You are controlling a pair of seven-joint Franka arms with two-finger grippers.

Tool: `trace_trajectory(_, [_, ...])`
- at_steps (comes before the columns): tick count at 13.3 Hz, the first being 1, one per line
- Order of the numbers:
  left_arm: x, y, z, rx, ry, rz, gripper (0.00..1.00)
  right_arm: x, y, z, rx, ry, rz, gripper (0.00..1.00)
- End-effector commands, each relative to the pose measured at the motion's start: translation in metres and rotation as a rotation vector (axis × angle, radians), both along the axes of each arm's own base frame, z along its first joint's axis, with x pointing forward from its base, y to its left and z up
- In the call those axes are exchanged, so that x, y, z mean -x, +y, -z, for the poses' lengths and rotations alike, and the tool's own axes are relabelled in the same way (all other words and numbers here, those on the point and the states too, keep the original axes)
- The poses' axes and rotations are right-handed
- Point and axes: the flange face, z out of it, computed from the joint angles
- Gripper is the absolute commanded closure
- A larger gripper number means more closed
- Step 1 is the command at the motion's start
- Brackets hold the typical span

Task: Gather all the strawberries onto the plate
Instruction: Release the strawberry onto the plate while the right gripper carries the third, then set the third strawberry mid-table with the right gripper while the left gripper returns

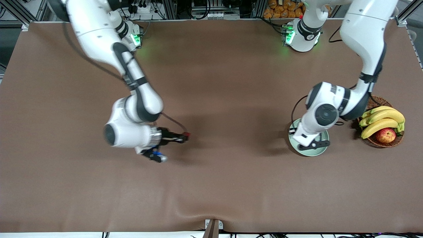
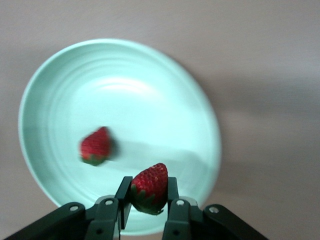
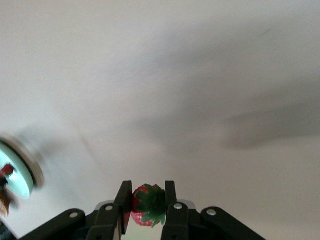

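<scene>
The strawberry in my right gripper is hanging above the table and short of the middle, so it would drop in the wrong spot if I opened now. My right gripper needs to move the strawberry about 11 cm toward the middle of the table and lower it about 8 cm first, then let go.
My left gripper (image 2: 148, 194) is shut on a strawberry (image 2: 150, 187) and holds it just above the pale mint-green plate (image 2: 125, 85). A second strawberry (image 2: 96, 146) lies on the plate. In the front view the left hand (image 1: 314, 143) covers most of the plate (image 1: 310, 154), and both berries are hidden. My right gripper (image 1: 184, 136) is shut on a third strawberry (image 1: 187, 134), over bare table toward the right arm's end. That berry shows red with its green cap in the right wrist view (image 3: 148, 204), between the fingers of the right gripper (image 3: 148, 200). The plate's edge (image 3: 17, 175) shows farther off there.
A brown wicker basket (image 1: 380, 142) with bananas (image 1: 381, 119) and a red-yellow apple (image 1: 385, 135) stands beside the plate, toward the left arm's end of the table. The brown table mat (image 1: 231, 99) runs between the two grippers.
</scene>
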Motion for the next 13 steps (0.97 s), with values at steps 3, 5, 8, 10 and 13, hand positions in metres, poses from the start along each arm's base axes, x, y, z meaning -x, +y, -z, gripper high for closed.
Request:
trace_trajectory(3, [-0.006,0.044,0.000,0.005,0.004,0.035,0.00,0.046,0.080,0.037,0.051,0.015,0.055,1.00])
trace_trajectory(5, [-0.008,0.031,-0.022,0.006,-0.003,0.037,0.00,0.060,0.098,0.061,0.072,-0.017,0.049,0.96])
trace_trajectory(8, [-0.003,-0.046,-0.059,0.049,-0.028,0.077,0.00,0.056,0.095,0.064,0.076,-0.040,0.065,0.30])
trace_trajectory(10, [0.010,-0.114,-0.070,0.096,-0.046,0.005,0.00,0.040,0.079,0.027,0.052,-0.056,0.078,0.00])
trace_trajectory(13, [0.034,-0.215,-0.067,0.137,-0.051,-0.041,0.00,0.009,0.015,-0.069,0.020,-0.011,0.066,0.00])
